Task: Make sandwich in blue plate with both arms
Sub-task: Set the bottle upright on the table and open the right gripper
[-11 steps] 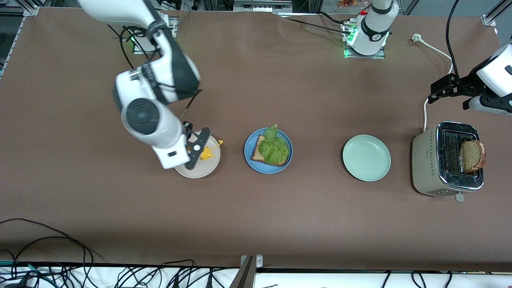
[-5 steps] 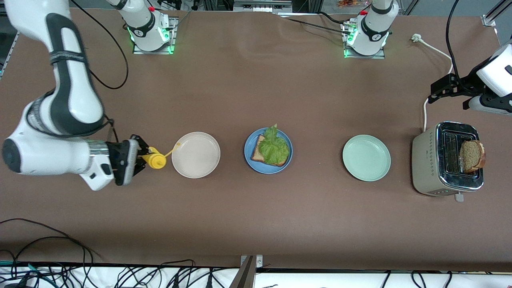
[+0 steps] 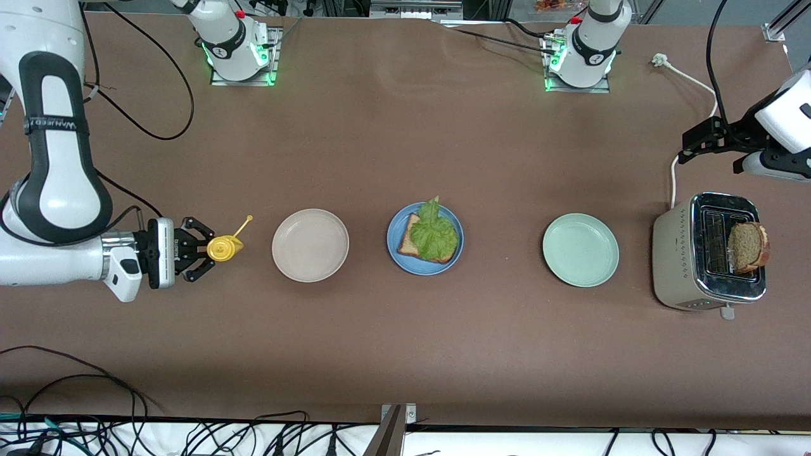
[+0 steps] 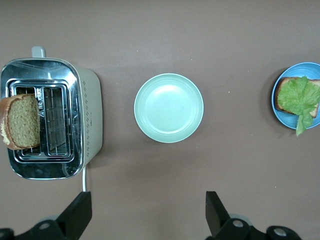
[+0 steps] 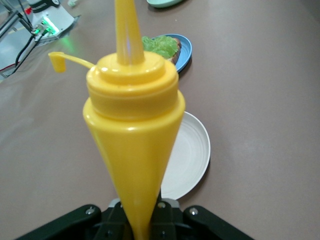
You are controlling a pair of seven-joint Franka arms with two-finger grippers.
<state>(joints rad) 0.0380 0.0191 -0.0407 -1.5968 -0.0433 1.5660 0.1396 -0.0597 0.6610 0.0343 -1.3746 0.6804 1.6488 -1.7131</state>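
Observation:
The yellow squeeze bottle point(image 3: 222, 248) point(image 5: 132, 125) hangs above the table and would fall if the right gripper opened now, so the right gripper needs to keep holding it and lower it about 16 cm first, then open.
The blue plate point(image 3: 391, 237) sits mid-table with one brown bread slice point(image 3: 407, 242) and a green lettuce leaf point(image 3: 434, 235) on it. A second bread slice point(image 3: 747, 247) stands in the toaster point(image 3: 675, 253). My right gripper point(image 3: 199, 248) is shut on a yellow squeeze bottle point(image 3: 222, 248) beside the beige plate point(image 3: 310, 245), toward the right arm's end. In the right wrist view the bottle point(image 5: 132, 125) rises from the gripper point(image 5: 137, 220). My left gripper point(image 3: 708, 161) is open and empty over the table by the toaster; it also shows in the left wrist view point(image 4: 149, 215).
A pale green plate point(image 3: 580, 249) lies between the blue plate and the toaster. The toaster's white cord point(image 3: 687, 79) runs toward the left arm's base. Black cables point(image 3: 76, 380) lie along the table edge nearest the front camera.
My right arm has swung from over the beige plate out toward its own end of the table, carrying the yellow bottle. The left arm has not moved.

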